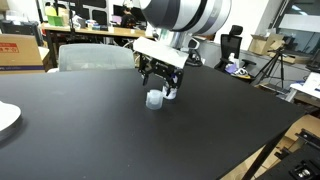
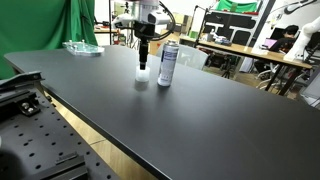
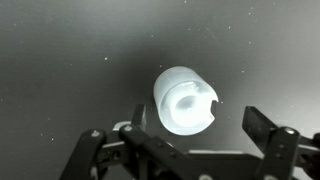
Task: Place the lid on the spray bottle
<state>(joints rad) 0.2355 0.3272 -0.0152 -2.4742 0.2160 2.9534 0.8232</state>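
The robot's gripper needs to grab the lid from above, across opposite sides near the lid's top, so that the lid's lower rim stays free to fit onto the spray bottle (image 2: 168, 65).
The lid (image 1: 154, 98) is a small translucent whitish cap that rests on the black table (image 1: 90, 130). In an exterior view the lid (image 2: 142, 78) stands just beside the spray bottle (image 2: 168, 65), a slim upright white can with blue markings. My gripper (image 1: 160, 84) hovers directly over the lid with its fingers open, and it also shows in the other exterior view (image 2: 143, 60). In the wrist view the lid (image 3: 185, 100) lies just ahead of the open fingers (image 3: 200, 125), not held. The bottle does not show in the wrist view.
A white plate (image 1: 5, 118) lies at the table's edge. A clear tray (image 2: 82, 47) sits at the far end in front of a green cloth (image 2: 75, 20). A grey chair (image 1: 95, 55) stands behind the table. A perforated metal base (image 2: 35, 140) adjoins the table edge.
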